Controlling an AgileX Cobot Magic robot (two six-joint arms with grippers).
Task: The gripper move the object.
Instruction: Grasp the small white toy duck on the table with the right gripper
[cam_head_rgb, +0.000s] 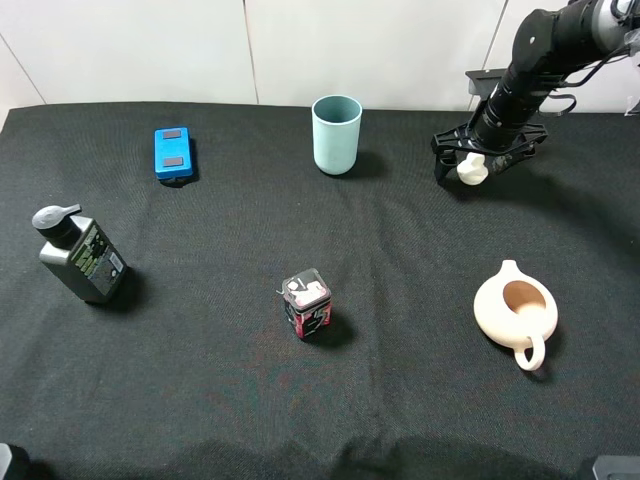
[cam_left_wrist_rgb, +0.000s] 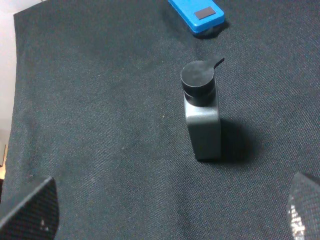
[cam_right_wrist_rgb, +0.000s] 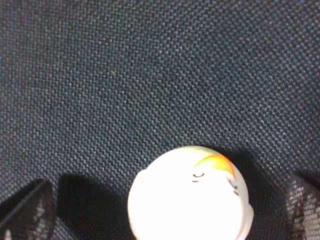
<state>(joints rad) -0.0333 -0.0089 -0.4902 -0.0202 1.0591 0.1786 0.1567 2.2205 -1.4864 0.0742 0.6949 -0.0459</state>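
Note:
The fingers of my right gripper reach the black cloth on both sides and would catch the white figurine, so it is time to close now.
The object is a tiny cream-white figurine (cam_head_rgb: 472, 170) on the black cloth at the back right. In the right wrist view it (cam_right_wrist_rgb: 190, 200) is a round white form with an orange mark on top. My right gripper (cam_head_rgb: 478, 160) is low over it, open, with a finger on each side; the wrist view shows its fingertips (cam_right_wrist_rgb: 30, 210) wide apart with a gap to the figurine. My left gripper (cam_left_wrist_rgb: 167, 215) is open and empty, hovering over the cloth near a dark pump bottle (cam_left_wrist_rgb: 201, 110).
A teal cup (cam_head_rgb: 336, 133) stands at the back centre, a blue box (cam_head_rgb: 172, 153) at the back left, the pump bottle (cam_head_rgb: 80, 255) at the left, a small red-and-black box (cam_head_rgb: 306, 303) in the middle, and a beige pitcher (cam_head_rgb: 515, 310) at the right front.

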